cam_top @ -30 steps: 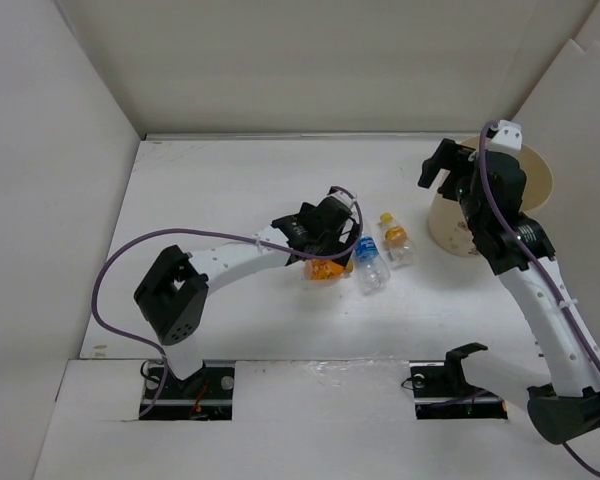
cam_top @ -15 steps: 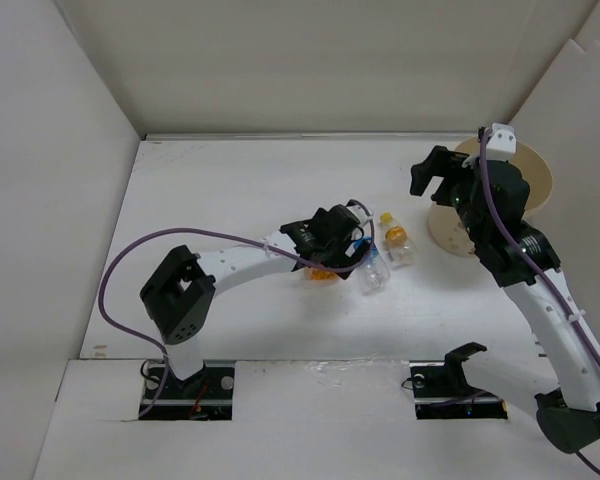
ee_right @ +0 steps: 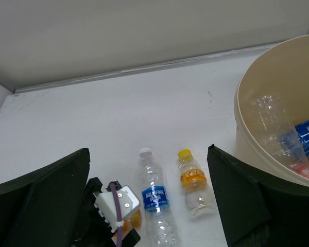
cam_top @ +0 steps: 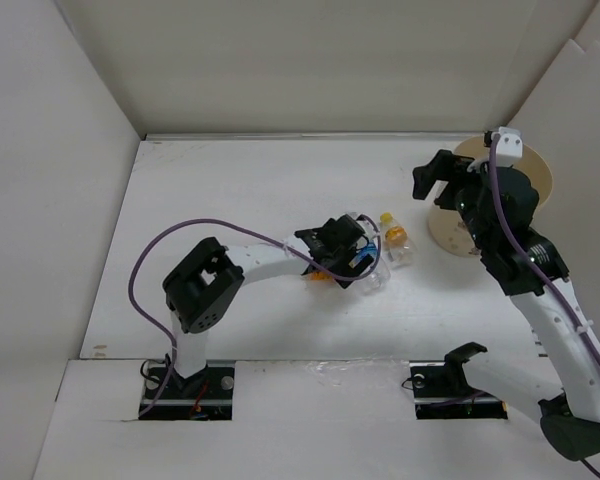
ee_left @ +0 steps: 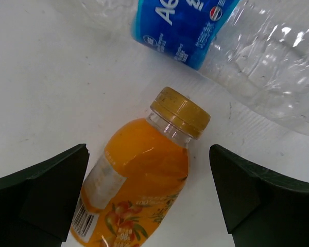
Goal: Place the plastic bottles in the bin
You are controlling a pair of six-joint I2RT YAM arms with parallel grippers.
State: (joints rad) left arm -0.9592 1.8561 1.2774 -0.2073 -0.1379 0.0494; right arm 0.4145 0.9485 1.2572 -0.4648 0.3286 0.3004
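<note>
It isn't time to close yet: my fingertips are still a little too high, so I should lower my left gripper about 3 cm first and then close it on the orange-filled bottle (cam_top: 323, 273).
The orange-filled bottle (ee_left: 139, 185) lies on the white table, gold cap pointing away. My left gripper (ee_left: 148, 150) is open just above it, one finger on each side, not touching. In the top view the left gripper (cam_top: 345, 248) hides most of that orange bottle (cam_top: 323, 273). A blue-labelled bottle (ee_right: 155, 198) and a yellow-capped bottle (ee_right: 193, 180) lie just right of it. The tan bin (ee_right: 242, 128) stands at the right, with a blue-labelled bottle (ee_right: 305, 135) and a clear one (ee_right: 270, 113) inside. My right gripper (cam_top: 435, 180) hangs open and empty, high beside the bin (cam_top: 442, 232).
White cardboard walls (cam_top: 70, 200) close in the table on the left, back and right. The left arm's purple cable (cam_top: 140, 275) loops over the table's left part. Both arm bases sit at the near edge.
The left arm has swung right and forward, bringing its open gripper down over the orange-filled bottle. The right gripper has shifted only slightly beside the bin.
</note>
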